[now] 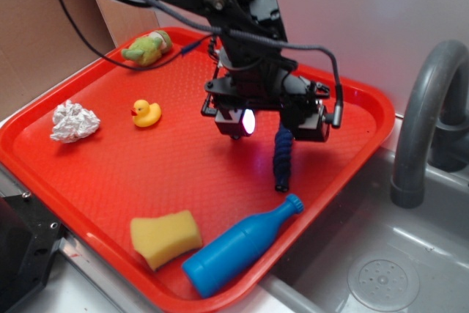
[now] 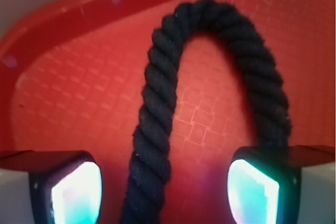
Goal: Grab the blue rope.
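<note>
I need to close my gripper on the rope, because my fingers reach down beside the rope's long leg (image 2: pixel 148 177) on the tray (image 2: pixel 194 182).
The blue rope (image 1: pixel 282 159) is a dark navy braided piece lying on the red tray (image 1: pixel 95 174), partly hidden under the arm in the exterior view. In the wrist view the blue rope (image 2: pixel 157 129) curves in an arch, and one leg of it runs down between the two fingers. My gripper (image 1: pixel 272 124) hangs low over the rope and stands open. The glowing pads (image 2: pixel 79 192) sit apart from the rope on both sides, with tray showing in the gaps. The rope's other leg disappears behind the right finger.
A bright blue bottle (image 1: pixel 238 248) and a yellow sponge (image 1: pixel 165 238) lie near the tray's front edge. A yellow rubber duck (image 1: pixel 146 113), a foil ball (image 1: pixel 75 122) and a green plush toy (image 1: pixel 148 48) sit to the left. A sink with a grey tap (image 1: pixel 425 122) lies right.
</note>
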`<state>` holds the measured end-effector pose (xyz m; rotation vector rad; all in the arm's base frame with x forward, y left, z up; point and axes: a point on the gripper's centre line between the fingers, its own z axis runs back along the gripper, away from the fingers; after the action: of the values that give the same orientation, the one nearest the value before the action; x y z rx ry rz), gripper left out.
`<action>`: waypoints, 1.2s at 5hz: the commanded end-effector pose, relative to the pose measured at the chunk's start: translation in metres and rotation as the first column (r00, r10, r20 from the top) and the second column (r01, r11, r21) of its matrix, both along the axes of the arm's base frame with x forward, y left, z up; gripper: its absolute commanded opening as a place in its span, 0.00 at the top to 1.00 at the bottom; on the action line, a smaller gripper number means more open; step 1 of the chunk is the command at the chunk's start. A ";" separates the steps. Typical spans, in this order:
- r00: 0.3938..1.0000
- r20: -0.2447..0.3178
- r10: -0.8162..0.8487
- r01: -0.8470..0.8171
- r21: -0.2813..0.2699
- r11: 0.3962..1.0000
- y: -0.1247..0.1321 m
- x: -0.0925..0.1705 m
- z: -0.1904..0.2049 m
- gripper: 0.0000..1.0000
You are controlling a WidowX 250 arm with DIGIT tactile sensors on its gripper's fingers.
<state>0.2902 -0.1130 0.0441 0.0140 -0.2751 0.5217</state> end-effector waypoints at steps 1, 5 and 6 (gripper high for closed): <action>0.999 0.022 0.045 -0.044 -0.024 0.999 0.007 0.011 0.000 0.00; 0.984 0.033 -0.173 0.172 0.021 0.985 0.005 0.004 -0.011 1.00; 0.961 0.005 -0.276 0.275 0.040 0.961 0.009 0.007 0.003 1.00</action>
<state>0.2848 -0.1079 0.0341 0.0422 -0.2472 0.2179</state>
